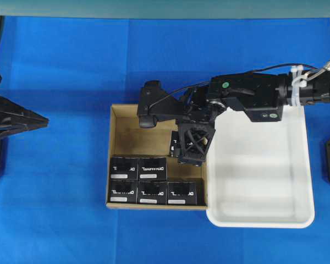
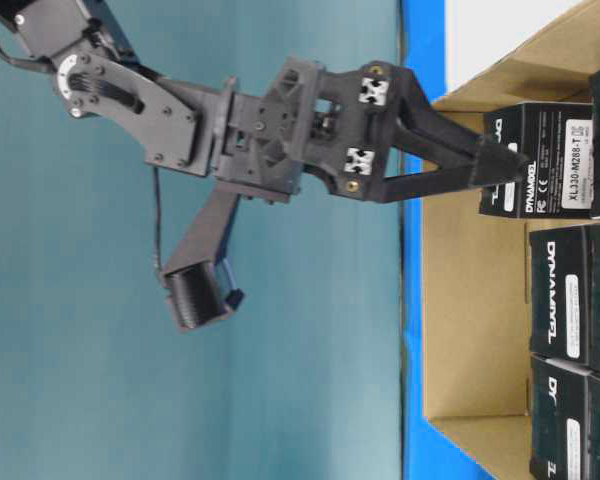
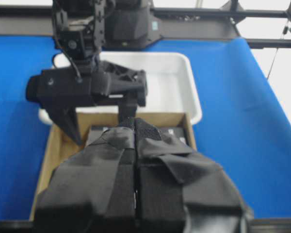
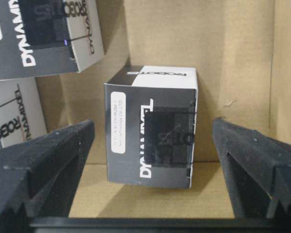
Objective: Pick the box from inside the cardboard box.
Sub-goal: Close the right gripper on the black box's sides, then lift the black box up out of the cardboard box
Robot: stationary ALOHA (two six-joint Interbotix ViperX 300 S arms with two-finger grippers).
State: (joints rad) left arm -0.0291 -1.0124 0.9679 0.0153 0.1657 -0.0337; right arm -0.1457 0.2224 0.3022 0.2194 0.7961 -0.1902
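My right gripper isn't ready to close yet: its fingers are above the small black box's top (image 4: 150,136), so they would miss the box if they closed now. It needs to first go lower.
The cardboard box (image 1: 121,129) lies in the middle of the blue table. One small black box (image 4: 153,131) with white lettering stands alone near its right wall, also visible in the table-level view as the box (image 2: 545,165). My right gripper (image 4: 153,125) reaches down into the carton, open wide, with a finger (image 4: 43,160) on either side of this box and a gap on both sides. From overhead the right gripper (image 1: 193,144) covers most of it. My left gripper (image 3: 135,124) is shut and empty, parked at the table's left edge as the left gripper (image 1: 41,118).
Several more black boxes (image 1: 152,168) lie in two rows along the carton's near wall. A white plastic tray (image 1: 302,165) sits against the carton's right side. The carton's right wall (image 4: 286,73) is close to my right finger.
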